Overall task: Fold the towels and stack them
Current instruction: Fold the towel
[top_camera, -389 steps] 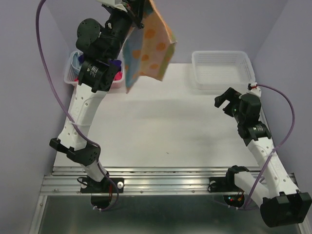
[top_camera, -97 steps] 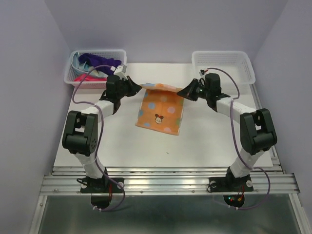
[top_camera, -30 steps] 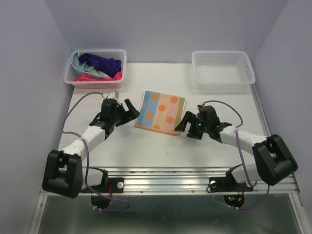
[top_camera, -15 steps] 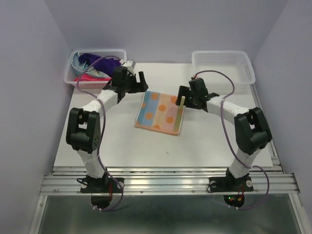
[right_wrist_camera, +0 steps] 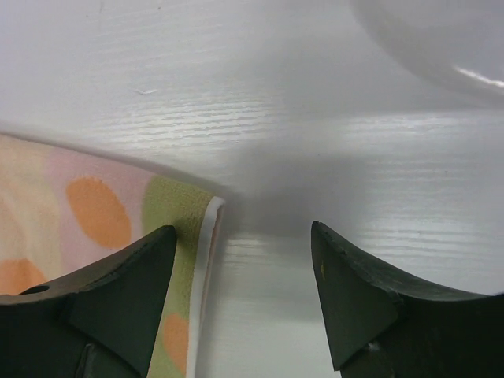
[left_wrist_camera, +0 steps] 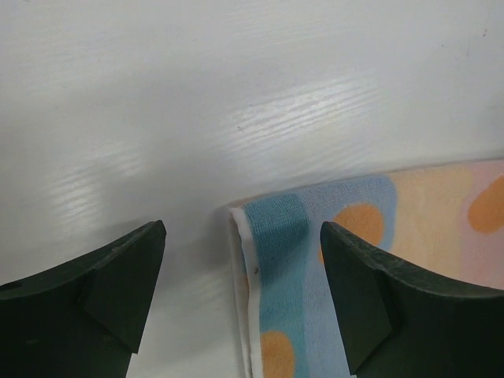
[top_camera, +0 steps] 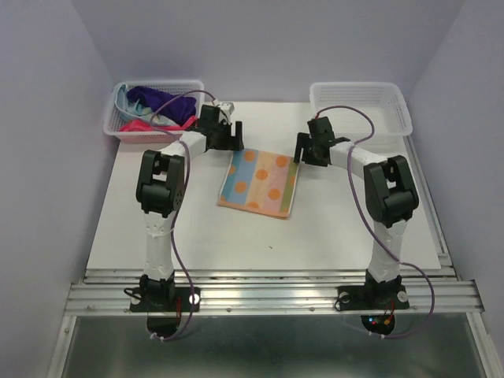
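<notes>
My left gripper grips the spotted towel by its far blue corner [top_camera: 238, 152] [left_wrist_camera: 264, 226] next, to fold the towel's far edge over its near edge.
A spotted towel [top_camera: 260, 183], striped blue, peach and green with orange dots, lies folded flat mid-table. My left gripper [top_camera: 232, 142] hovers at its far left corner, open; in the left wrist view the blue corner [left_wrist_camera: 315, 260] lies between the dark fingers [left_wrist_camera: 118, 291], untouched. My right gripper [top_camera: 302, 151] is open at the far right corner; the green white-edged corner [right_wrist_camera: 169, 216] sits just inside its left finger [right_wrist_camera: 102, 307]. Purple [top_camera: 161, 101] and pink [top_camera: 132, 124] towels lie bunched in the left basket [top_camera: 116, 118].
An empty white mesh basket [top_camera: 361, 110] stands at the back right, its rim showing in the right wrist view [right_wrist_camera: 441, 47]. Purple cables loop over both arms. The white table [top_camera: 260, 236] runs to a metal rail at the near edge.
Both grippers came down to the towel's far corners, the left from high above. The left jaws opened, the right narrowed slightly. The folded towel was held aloft and now lies on the table.
</notes>
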`<state>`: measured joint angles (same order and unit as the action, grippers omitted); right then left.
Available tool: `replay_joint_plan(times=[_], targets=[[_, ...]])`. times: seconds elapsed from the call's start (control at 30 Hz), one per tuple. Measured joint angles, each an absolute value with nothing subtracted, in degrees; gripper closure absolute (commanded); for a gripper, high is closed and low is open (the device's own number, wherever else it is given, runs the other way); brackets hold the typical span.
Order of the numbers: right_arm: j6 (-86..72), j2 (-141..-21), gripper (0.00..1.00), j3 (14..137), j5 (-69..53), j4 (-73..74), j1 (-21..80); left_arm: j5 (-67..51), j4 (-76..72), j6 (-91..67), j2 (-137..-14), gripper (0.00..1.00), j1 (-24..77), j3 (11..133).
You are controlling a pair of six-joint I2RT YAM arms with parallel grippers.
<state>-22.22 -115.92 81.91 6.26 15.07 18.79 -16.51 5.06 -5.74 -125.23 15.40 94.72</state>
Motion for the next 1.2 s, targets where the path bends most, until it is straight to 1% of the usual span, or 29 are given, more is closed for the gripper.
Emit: replay_joint_plan(times=[0.1,0.13,0.23,0.27,0.3,0.33,0.37,0.47,0.6,0.63,0.67,0.73,0.77,0.83,0.9,0.93,0.97,1.03,1.2], targets=[[-21.5,-117.3,0.35,82.6,6.1,15.1,18.3,-16.8,6.3,-5.4,-128.4,0.17,15.4,97.4],[-21.2,-117.7,0.37,82.9,6.0,15.0,18.3,-17.0,6.3,-5.2,-129.3,0.24,15.4,98.1],[-20.5,-119.0,0.39,83.6,6.0,14.9,18.3,-17.1,7.0,-5.2,-129.7,0.36,15.4,99.4],[-20.3,-119.1,0.39,83.7,5.8,14.8,18.4,-17.1,7.2,-5.1,-129.7,0.44,15.4,99.6],[-20.0,-119.2,0.4,83.8,5.6,14.7,18.4,-17.0,7.3,-5.3,-129.7,0.45,15.4,99.7],[-19.8,-119.3,0.43,83.9,5.5,14.6,18.4,-17.0,7.3,-5.1,-129.8,0.48,15.4,99.8],[-19.6,-119.4,0.45,83.9,5.3,14.4,18.4,-16.9,7.3,-5.2,-129.8,0.55,15.4,99.8],[-18.9,-119.6,0.48,83.9,4.6,13.7,18.4,-17.0,7.2,-5.2,-130.4,0.62,15.4,99.8],[-18.2,-119.9,0.6,83.9,3.7,12.9,18.4,-17.0,6.8,-5.2,-131.6,0.76,15.5,100.4],[-17.9,-120.0,0.63,83.9,3.4,12.5,18.4,-17.0,6.9,-5.3,-131.7,0.78,15.5,100.5],[-17.8,-120.1,0.64,83.9,3.1,12.3,18.4,-17.0,6.7,-5.3,-132.1,0.87,15.6,100.9],[-17.3,-120.4,0.69,83.9,2.3,11.6,18.4,-17.1,6.7,-5.4,-132.4,0.98,15.7,101.3],[-17.2,-120.4,0.71,83.9,2.1,11.3,18.4,-17.2,6.7,-5.6,-132.4,1.0,15.7,101.3],[-16.8,-120.5,0.76,83.9,1.7,11.1,18.4,-17.3,6.5,-5.8,-132.5,1.0,15.7,101.3],[-16.4,-120.5,0.85,83.9,1.3,11.1,18.4,-17.6,6.3,-6.0,-132.5,1.0,15.7,101.3],[-16.3,-120.5,0.87,83.9,1.2,11.1,18.4,-17.6,6.2,-6.3,-132.5,1.0,15.7,101.3],[-16.0,-120.5,0.92,83.9,1.0,11.0,18.4,-17.7,5.6,-6.7,-132.5,1.0,15.7,100.9],[-15.5,-120.5,0.99,83.9,0.6,11.0,18.4,-17.9,3.1,-7.6,-132.1,1.0,15.7,99.3],[-14.4,-120.4,0.99,83.4,-1.9,9.8,18.4,-17.8,-1.7,-9.9,-127.6,1.0,15.7,91.4]])
